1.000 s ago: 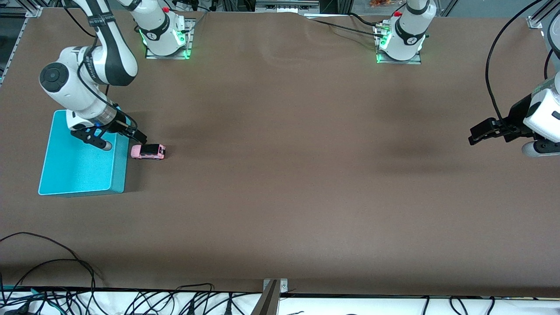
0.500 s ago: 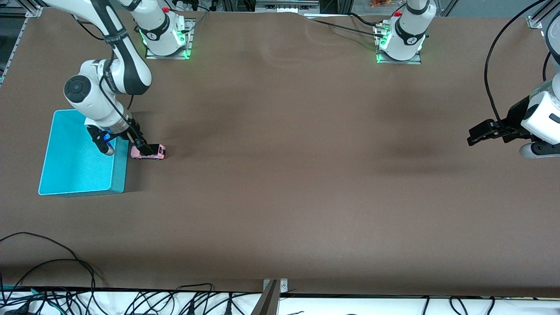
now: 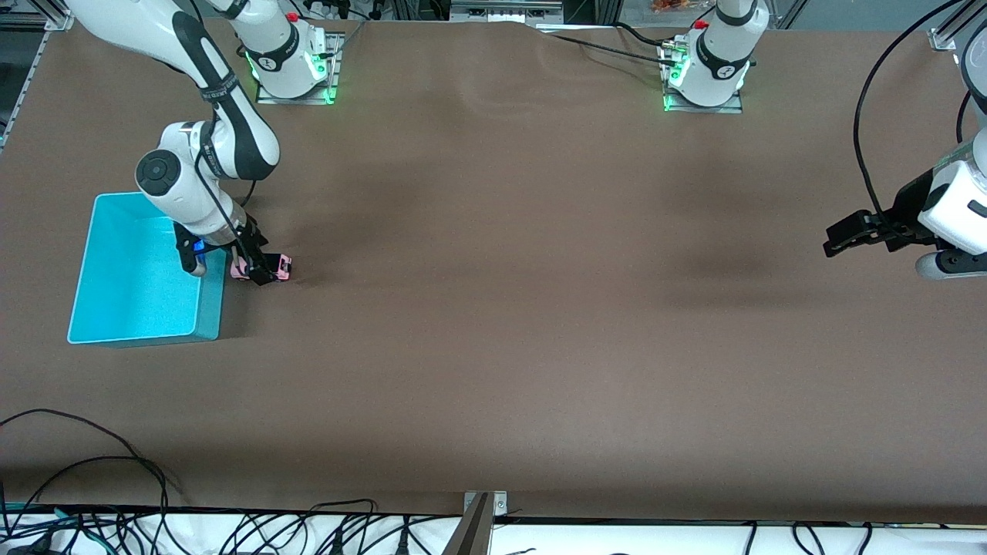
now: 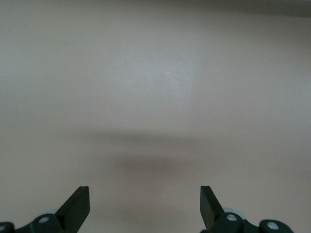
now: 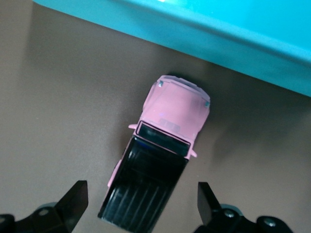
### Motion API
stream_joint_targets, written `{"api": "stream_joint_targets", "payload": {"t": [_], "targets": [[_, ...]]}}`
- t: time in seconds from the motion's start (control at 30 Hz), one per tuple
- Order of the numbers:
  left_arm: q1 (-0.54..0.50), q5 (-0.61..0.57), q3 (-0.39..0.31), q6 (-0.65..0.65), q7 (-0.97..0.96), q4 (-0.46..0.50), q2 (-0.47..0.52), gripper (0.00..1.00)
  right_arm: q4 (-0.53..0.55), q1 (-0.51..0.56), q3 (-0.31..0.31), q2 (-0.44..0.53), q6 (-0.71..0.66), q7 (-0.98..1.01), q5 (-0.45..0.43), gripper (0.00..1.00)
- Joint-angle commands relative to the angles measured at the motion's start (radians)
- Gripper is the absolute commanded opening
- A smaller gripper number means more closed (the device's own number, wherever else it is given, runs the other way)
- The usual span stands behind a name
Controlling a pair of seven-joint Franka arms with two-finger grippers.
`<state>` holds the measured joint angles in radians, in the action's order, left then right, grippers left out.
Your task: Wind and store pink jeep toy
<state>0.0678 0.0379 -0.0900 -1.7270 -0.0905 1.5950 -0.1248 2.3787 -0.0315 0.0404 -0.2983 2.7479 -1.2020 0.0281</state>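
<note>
The black roof (image 5: 145,186) would be caught if I closed my right gripper now, so I should close it: its fingers reach down beside the roof, low along the pink jeep toy's body (image 5: 176,108).
The pink jeep toy (image 3: 283,267) (image 5: 170,116), light pink with a black roof, stands on the brown table close beside the turquoise bin (image 3: 210,308) (image 5: 218,34), on the bin's side toward the left arm's end. My right gripper (image 3: 258,271) (image 5: 141,201) is down over the jeep and open. One finger stands on each side of the black roof end, and neither touches it. My left gripper (image 3: 837,239) (image 4: 145,204) waits open above bare table at the left arm's end, with nothing between its fingers.
Both arm bases (image 3: 293,69) (image 3: 705,73) stand along the table's edge farthest from the front camera. Loose black cables (image 3: 116,478) and a metal bracket (image 3: 482,509) lie at the edge nearest it. Brown tabletop (image 3: 501,308) stretches between the jeep and the left gripper.
My right gripper has moved off the bin's edge toward the jeep and come down over it, now straddling its roof. The jeep and the left arm have stayed put.
</note>
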Motion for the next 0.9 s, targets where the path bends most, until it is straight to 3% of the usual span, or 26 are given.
{"api": "stream_joint_targets", "payload": {"t": [0.0, 0.1, 0.3, 0.4, 0.6, 0.87], "targets": [[-0.006, 0.023, 0.001, 0.006, 0.012, 0.000, 0.004, 1.00, -0.018, -0.001, 0.003, -0.022, 0.024, -0.028, 0.010, 1.00], [-0.006, 0.023, 0.001, 0.006, 0.012, 0.000, 0.002, 1.00, -0.018, -0.001, 0.003, -0.027, 0.024, -0.031, 0.009, 1.00], [-0.005, 0.023, 0.001, 0.006, 0.012, 0.000, 0.001, 1.00, -0.019, -0.001, 0.003, -0.035, 0.024, -0.033, 0.007, 0.35], [-0.005, 0.022, 0.001, 0.006, 0.012, 0.000, 0.001, 1.00, -0.019, -0.001, 0.003, -0.035, 0.024, -0.033, 0.009, 0.14], [-0.005, 0.022, 0.001, 0.006, 0.012, 0.000, 0.001, 1.00, -0.030, 0.001, 0.003, -0.006, 0.021, -0.033, 0.010, 0.00], [-0.005, 0.022, 0.001, 0.006, 0.012, 0.000, 0.002, 1.00, -0.038, -0.001, 0.003, 0.080, -0.036, 0.007, -0.013, 0.00]]}}
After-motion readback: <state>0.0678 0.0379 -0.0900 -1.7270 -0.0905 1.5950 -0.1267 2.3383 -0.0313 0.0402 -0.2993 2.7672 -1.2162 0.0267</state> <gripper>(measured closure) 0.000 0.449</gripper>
